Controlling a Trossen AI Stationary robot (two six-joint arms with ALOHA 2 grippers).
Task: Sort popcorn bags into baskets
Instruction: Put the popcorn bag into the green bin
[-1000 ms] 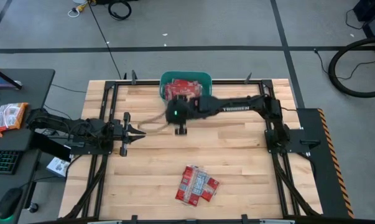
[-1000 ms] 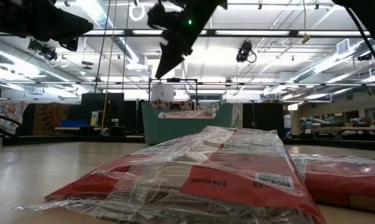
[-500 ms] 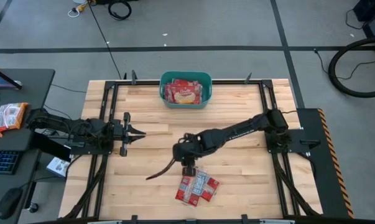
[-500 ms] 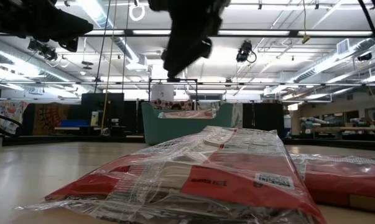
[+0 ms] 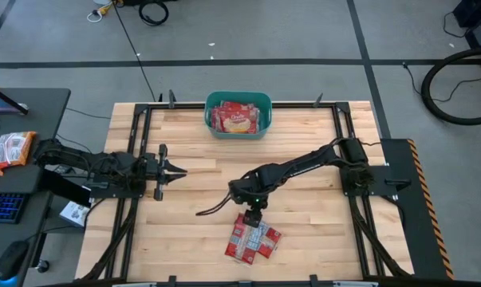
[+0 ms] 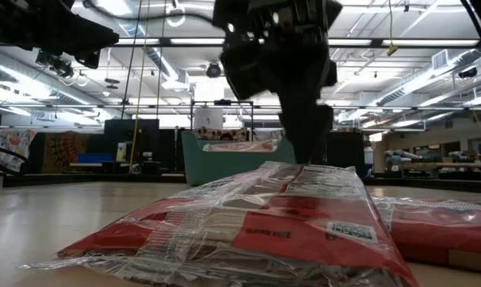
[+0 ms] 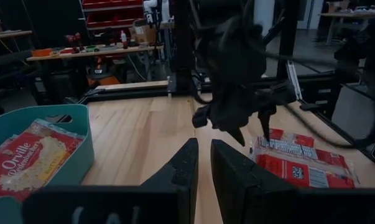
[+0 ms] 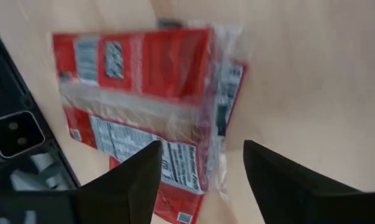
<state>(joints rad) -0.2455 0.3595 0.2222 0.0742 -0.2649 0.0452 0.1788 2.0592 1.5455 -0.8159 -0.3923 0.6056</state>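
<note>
The top popcorn bag is to be sorted into the teal basket, so the robot's right gripper will grab it by its clear crimped end [image 8: 209,143].
Two red popcorn bags [image 5: 252,239] lie flat in a small pile near the table's near edge, wrapped in clear film [image 6: 264,223] [image 8: 143,93]. The teal basket [image 5: 238,135] stands at the far edge with more bags [image 5: 236,118] in it, one with a yellow popcorn picture [image 7: 25,162]. My right gripper [image 5: 254,215] [image 8: 203,165] is open and hangs just over the far end of the pile, fingers pointing down; whether it touches the film I cannot tell. My left gripper [image 5: 176,171] [image 7: 204,165] is shut and waits at the table's left, touching nothing.
Bare wood lies between the pile and the basket [image 6: 224,167]. A cable [image 5: 212,209] trails from my right wrist toward the left. Black frame rails [image 5: 136,159] run along both table sides. Orange-white packets [image 5: 9,147] and a keyboard [image 5: 1,206] sit on the side desk at left.
My right gripper has swung from beside the basket at the far edge toward the near edge, over the pile of bags, then shifted a little right and come down close to the pile's far end. The bags on the table have not moved.
</note>
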